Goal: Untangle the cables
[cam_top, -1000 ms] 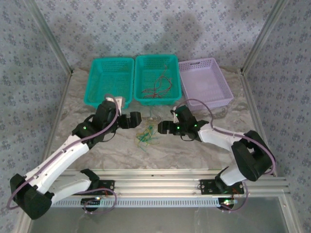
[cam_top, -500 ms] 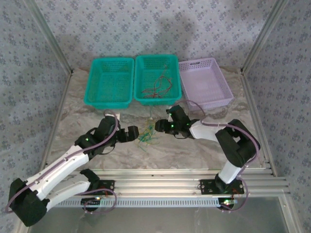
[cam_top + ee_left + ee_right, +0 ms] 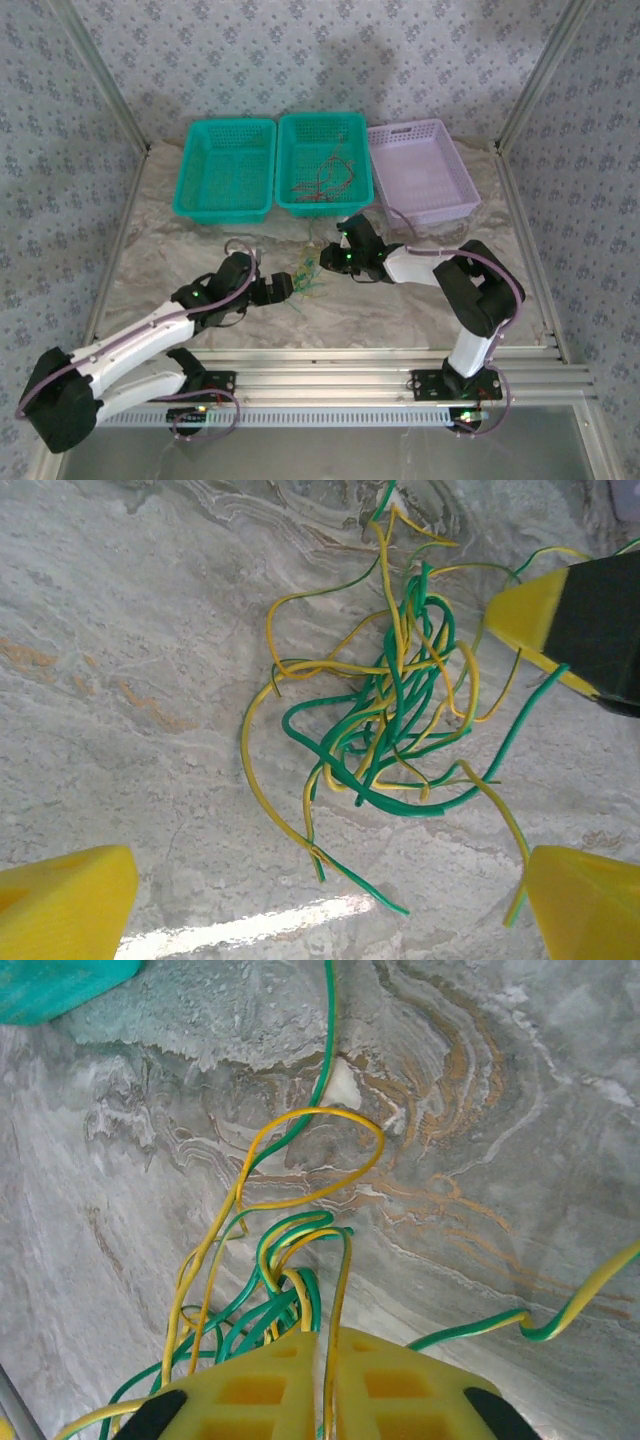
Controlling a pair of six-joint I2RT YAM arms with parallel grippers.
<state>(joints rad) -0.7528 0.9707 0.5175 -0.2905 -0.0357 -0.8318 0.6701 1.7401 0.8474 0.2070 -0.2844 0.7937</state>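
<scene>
I will grab the green loops of the tangle with my left gripper next, opposite my right gripper. This will hold the tangle in place so the yellow cables pull free.
A tangle of thin green and yellow cables [image 3: 305, 277] lies on the marble table between the two arms. In the left wrist view the cables [image 3: 395, 730] sprawl just ahead of my left gripper [image 3: 320, 910], which is open with its yellow fingers [image 3: 60, 905] wide apart. My right gripper [image 3: 545, 615] touches the tangle's far side. In the right wrist view my right gripper [image 3: 325, 1335] is shut on a yellow strand of the cables [image 3: 280, 1250]. From above, the left gripper [image 3: 290, 287] and right gripper [image 3: 322, 262] flank the bundle. More reddish cables [image 3: 325, 180] lie in the middle basket.
Three baskets stand in a row at the back: a teal basket [image 3: 190, 185] on the left, a second teal basket [image 3: 283, 160] in the middle, a lilac basket [image 3: 465, 190] on the right. An aluminium rail [image 3: 330, 360] runs along the near table edge.
The left arm has swung down and to the right, up to the bundle. The right gripper has moved left onto the bundle, which has shifted slightly.
</scene>
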